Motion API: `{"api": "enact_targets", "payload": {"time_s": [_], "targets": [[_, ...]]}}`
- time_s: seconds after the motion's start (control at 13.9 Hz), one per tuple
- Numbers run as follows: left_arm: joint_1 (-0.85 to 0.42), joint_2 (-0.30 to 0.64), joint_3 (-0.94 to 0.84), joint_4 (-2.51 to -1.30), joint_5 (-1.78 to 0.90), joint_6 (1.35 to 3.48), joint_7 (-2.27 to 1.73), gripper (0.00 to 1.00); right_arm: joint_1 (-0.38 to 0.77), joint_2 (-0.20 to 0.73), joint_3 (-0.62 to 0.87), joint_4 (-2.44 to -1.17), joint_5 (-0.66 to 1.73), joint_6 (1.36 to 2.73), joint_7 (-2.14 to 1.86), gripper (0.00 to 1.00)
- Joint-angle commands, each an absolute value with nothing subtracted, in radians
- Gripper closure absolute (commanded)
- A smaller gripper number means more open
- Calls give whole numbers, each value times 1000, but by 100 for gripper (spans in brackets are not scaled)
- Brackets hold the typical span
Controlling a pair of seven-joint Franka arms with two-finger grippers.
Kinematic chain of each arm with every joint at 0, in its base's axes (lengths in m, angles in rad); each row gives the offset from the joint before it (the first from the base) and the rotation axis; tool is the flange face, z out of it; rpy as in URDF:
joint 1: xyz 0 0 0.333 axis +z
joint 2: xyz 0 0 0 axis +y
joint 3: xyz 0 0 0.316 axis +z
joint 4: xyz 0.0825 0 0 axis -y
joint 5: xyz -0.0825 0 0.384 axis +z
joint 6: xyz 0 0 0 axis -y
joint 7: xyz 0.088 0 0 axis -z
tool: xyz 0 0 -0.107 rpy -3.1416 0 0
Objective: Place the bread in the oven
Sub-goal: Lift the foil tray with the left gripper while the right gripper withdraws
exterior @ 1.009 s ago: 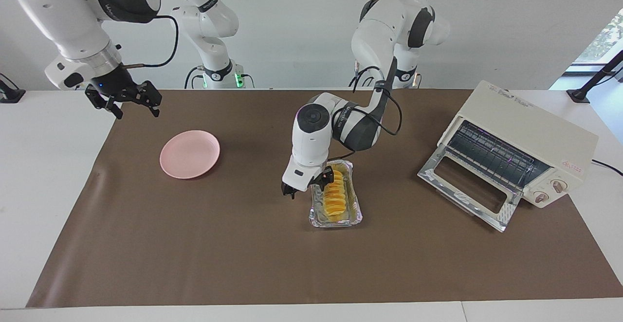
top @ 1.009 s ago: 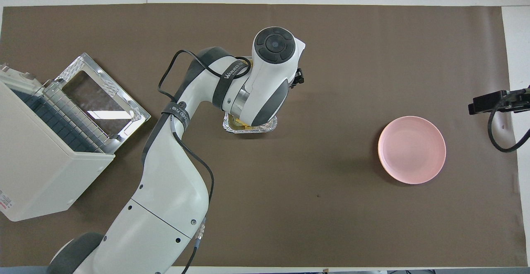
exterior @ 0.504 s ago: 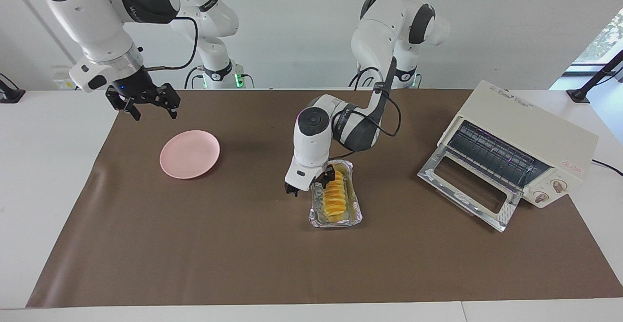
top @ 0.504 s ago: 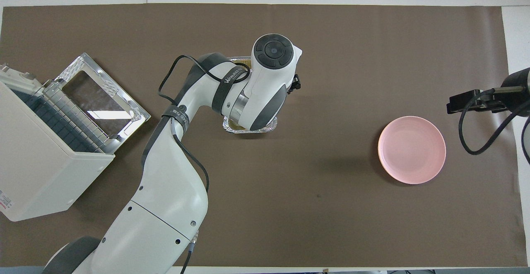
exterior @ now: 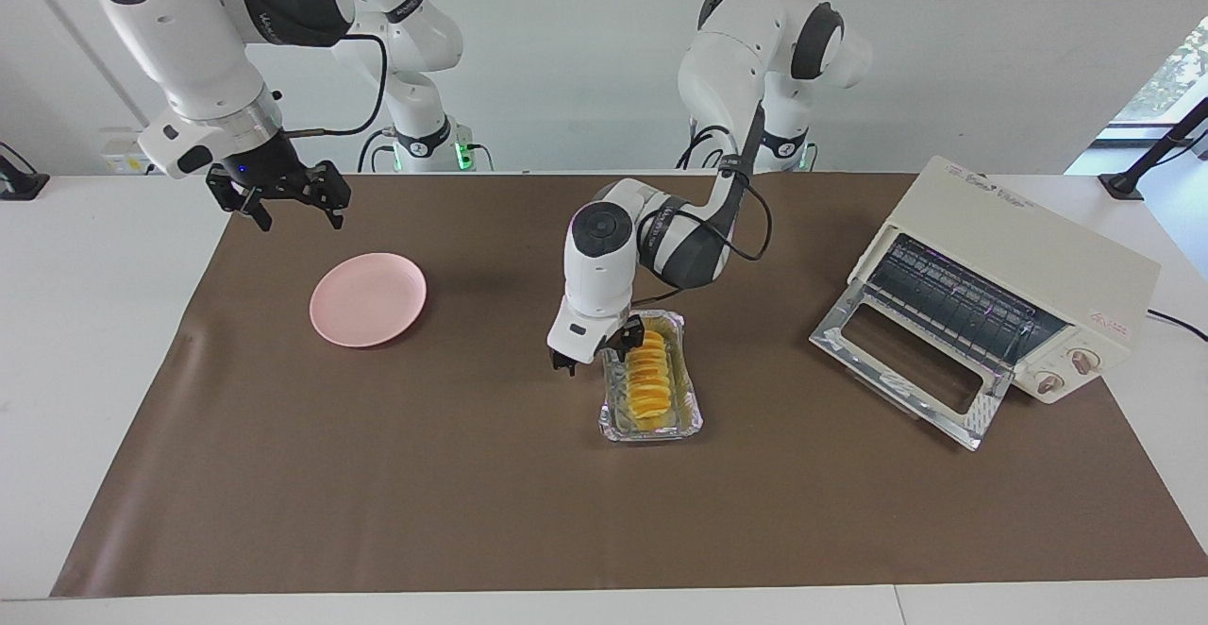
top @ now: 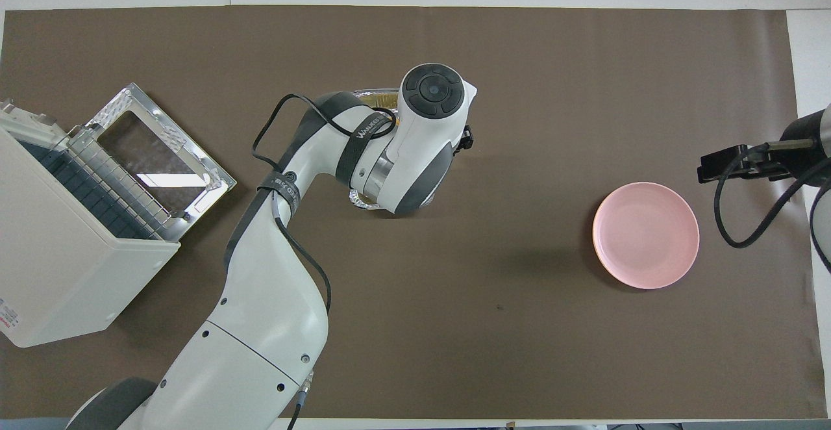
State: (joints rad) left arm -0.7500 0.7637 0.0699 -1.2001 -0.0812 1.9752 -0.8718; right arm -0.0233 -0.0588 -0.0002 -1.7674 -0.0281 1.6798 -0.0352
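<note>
The bread needs to go into the oven. My left gripper needs to grab the foil tray by its rim (top: 363, 201) next, and then it can carry the bread there.
The bread (exterior: 648, 380), a ridged golden loaf, lies in a silver foil tray (exterior: 696, 417) mid-table. My left gripper (exterior: 600, 351) is down at the tray's end nearer the robots, open. One finger stands outside the tray's side wall toward the right arm's end, the other inside by the loaf's tip. In the overhead view the left arm hides the loaf, and only the foil tray's rim (top: 375, 97) shows. The cream oven (exterior: 1024, 257) sits at the left arm's end with its glass door (exterior: 906, 361) folded down. My right gripper (exterior: 280, 202) hangs open over the mat's corner by the pink plate.
A round pink plate (exterior: 368, 298) lies on the brown mat (exterior: 472, 512) toward the right arm's end, also seen from overhead as the plate (top: 646, 235). The oven (top: 65, 254) and its lowered door (top: 156, 157) take up the left arm's end.
The right arm has swung in from the table's end toward the pink plate. The left gripper has shifted slightly at the tray's end, and its fingers have drawn a little closer.
</note>
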Motion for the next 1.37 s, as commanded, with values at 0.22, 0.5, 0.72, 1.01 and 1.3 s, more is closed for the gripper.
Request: {"api": "enact_targets", "payload": {"time_s": [0.22,0.5,0.72,1.01,1.3], "targets": [[-769,712,84,-1307,-104,2019,-887,65,-23,-78,3,-1778,-51,1663,-32,0],[-756,710,86,-1305,-114,1987,-914,100,-23,-80,3,-1779,-40,1660,-26,0],[-749,709,92,-1299,-114,1954,-916,100,-26,-87,3,-1778,-40,1657,-29,0],[-701,674,95,-1278,-106,1864,-917,100,-35,-87,2,-1778,-40,1657,-29,0],[-716,660,211,-1233,-106,1755,-945,100,-34,-87,2,-1778,-40,1657,-29,0]]}}
